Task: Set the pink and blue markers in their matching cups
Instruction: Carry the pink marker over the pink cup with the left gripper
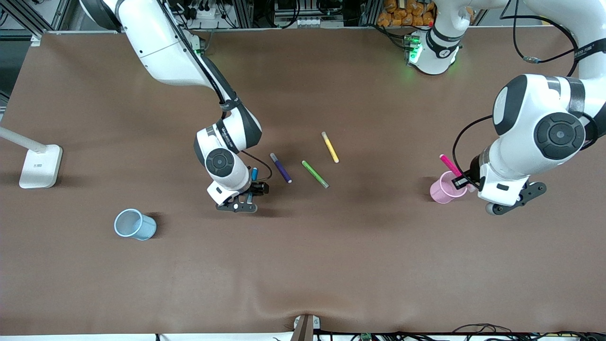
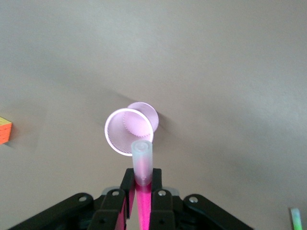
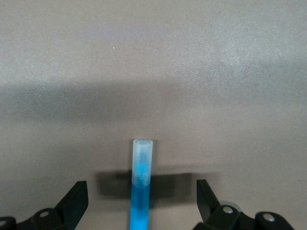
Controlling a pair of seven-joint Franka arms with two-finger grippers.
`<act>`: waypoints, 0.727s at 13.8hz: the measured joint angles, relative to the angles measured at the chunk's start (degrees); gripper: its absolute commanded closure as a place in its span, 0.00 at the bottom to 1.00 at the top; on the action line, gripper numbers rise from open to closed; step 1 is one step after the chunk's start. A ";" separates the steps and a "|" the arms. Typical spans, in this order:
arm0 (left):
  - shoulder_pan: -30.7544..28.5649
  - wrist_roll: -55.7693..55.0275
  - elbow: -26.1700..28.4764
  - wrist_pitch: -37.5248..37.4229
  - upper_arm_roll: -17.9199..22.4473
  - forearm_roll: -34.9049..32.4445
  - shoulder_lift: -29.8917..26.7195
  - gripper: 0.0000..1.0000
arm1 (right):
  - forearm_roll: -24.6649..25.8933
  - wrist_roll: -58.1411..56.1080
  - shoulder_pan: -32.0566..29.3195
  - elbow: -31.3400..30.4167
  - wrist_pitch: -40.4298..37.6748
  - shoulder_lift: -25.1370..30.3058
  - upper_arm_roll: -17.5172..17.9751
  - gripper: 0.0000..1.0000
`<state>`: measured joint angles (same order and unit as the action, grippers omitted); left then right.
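Next, my right gripper takes hold of the marker by its end with the cap (image 3: 142, 165), to put the blue marker in the pale blue cup.
My left gripper (image 1: 463, 181) is shut on the pink marker (image 1: 450, 165) and holds it tilted over the pale pink cup (image 1: 441, 189) at the left arm's end of the table. In the left wrist view the gripper (image 2: 142, 184) grips the marker (image 2: 142, 160), whose pale cap points at the cup's rim (image 2: 115, 139). My right gripper (image 1: 253, 189) is open, low over the blue marker (image 1: 254, 174). In the right wrist view the blue marker (image 3: 142, 182) lies on the table between the wide-open jaws of the gripper (image 3: 141, 191). The pale blue cup (image 1: 135, 224) stands toward the right arm's end.
A purple marker (image 1: 280, 167), a green marker (image 1: 315, 174) and a yellow marker (image 1: 330, 147) lie mid-table beside the blue one. A white lamp base (image 1: 40, 166) stands at the right arm's end. An orange block (image 2: 5, 130) shows at the edge of the left wrist view.
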<state>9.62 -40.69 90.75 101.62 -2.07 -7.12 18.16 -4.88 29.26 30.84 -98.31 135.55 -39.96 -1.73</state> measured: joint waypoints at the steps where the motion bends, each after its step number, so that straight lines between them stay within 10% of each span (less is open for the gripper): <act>1: -0.33 -1.20 0.02 0.00 0.02 -0.88 0.18 1.00 | 0.00 0.00 0.00 0.00 0.02 0.00 -0.01 0.00; 6: -1.50 -7.87 0.07 0.29 0.95 -1.49 1.66 1.00 | 0.00 0.00 -0.12 0.00 1.77 -0.02 -0.17 0.06; 10: -1.40 -15.14 0.12 0.44 0.91 -3.40 3.64 1.00 | 0.00 0.00 -0.17 0.00 1.97 -0.15 -0.30 0.32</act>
<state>8.21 -55.84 90.87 102.06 -1.15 -10.52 21.80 -4.88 29.27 30.66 -98.30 137.52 -40.11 -2.03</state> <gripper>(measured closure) 0.828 0.181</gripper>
